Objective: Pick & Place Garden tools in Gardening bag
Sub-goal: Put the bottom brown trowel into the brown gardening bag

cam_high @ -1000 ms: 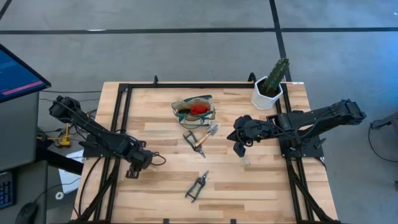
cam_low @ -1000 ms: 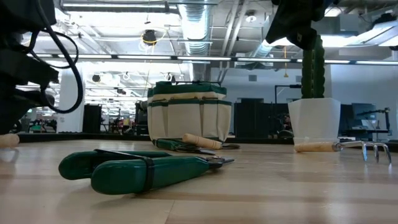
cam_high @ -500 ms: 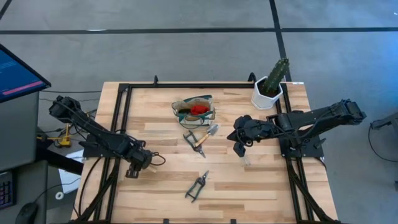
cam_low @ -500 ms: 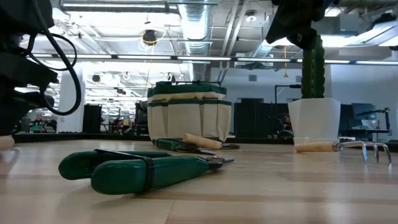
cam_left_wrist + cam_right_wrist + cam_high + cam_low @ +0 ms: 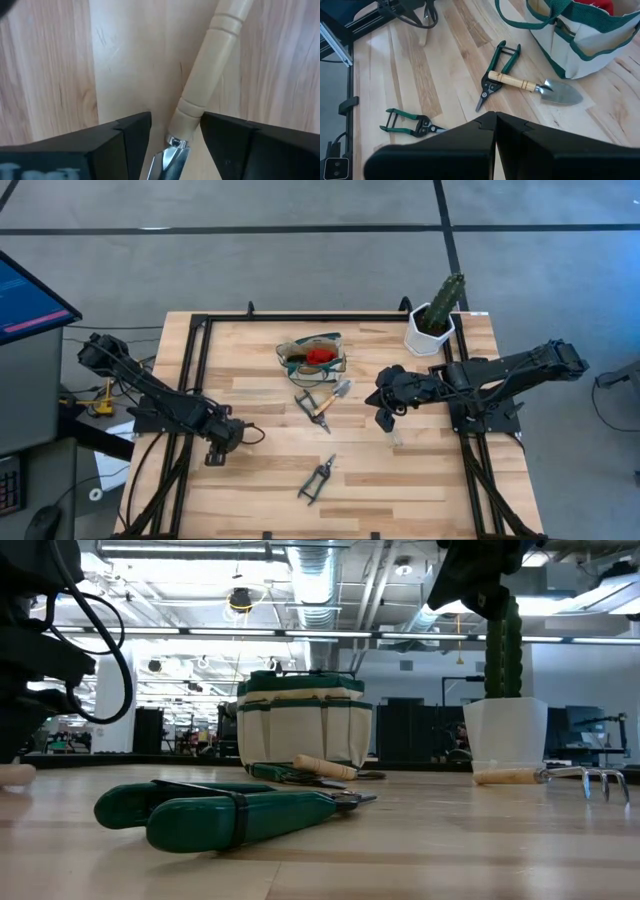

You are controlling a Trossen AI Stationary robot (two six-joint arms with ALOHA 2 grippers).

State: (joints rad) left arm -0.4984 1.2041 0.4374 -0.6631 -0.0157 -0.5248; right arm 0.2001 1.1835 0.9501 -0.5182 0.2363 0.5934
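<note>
My left gripper should close on the wooden handle (image 5: 186, 118), because my fingers are beside the handle and above its metal collar (image 5: 175, 144) in the left wrist view.
A wooden-handled tool (image 5: 210, 75) lies flat on the table's left part. My left gripper (image 5: 214, 452) points straight down over it, open, one finger on either side of the handle by its metal collar (image 5: 175, 144). The cream and green gardening bag (image 5: 312, 358) stands upright at the far middle with a red-headed tool (image 5: 320, 355) inside. In front of it the trowel (image 5: 535, 86) lies across green-handled shears (image 5: 499, 70). Another pair of shears (image 5: 318, 478) lies nearer. My right gripper (image 5: 385, 420) hangs shut above the table's right part.
A white pot with a cactus (image 5: 432, 325) stands at the far right corner. A small rake with a wooden handle (image 5: 550, 776) lies on the table under my right arm. Black frame rails (image 5: 195, 380) run along the table's sides.
My left gripper has rolled a little about its downward line while staying over the wooden handle. My right arm has kept still.
</note>
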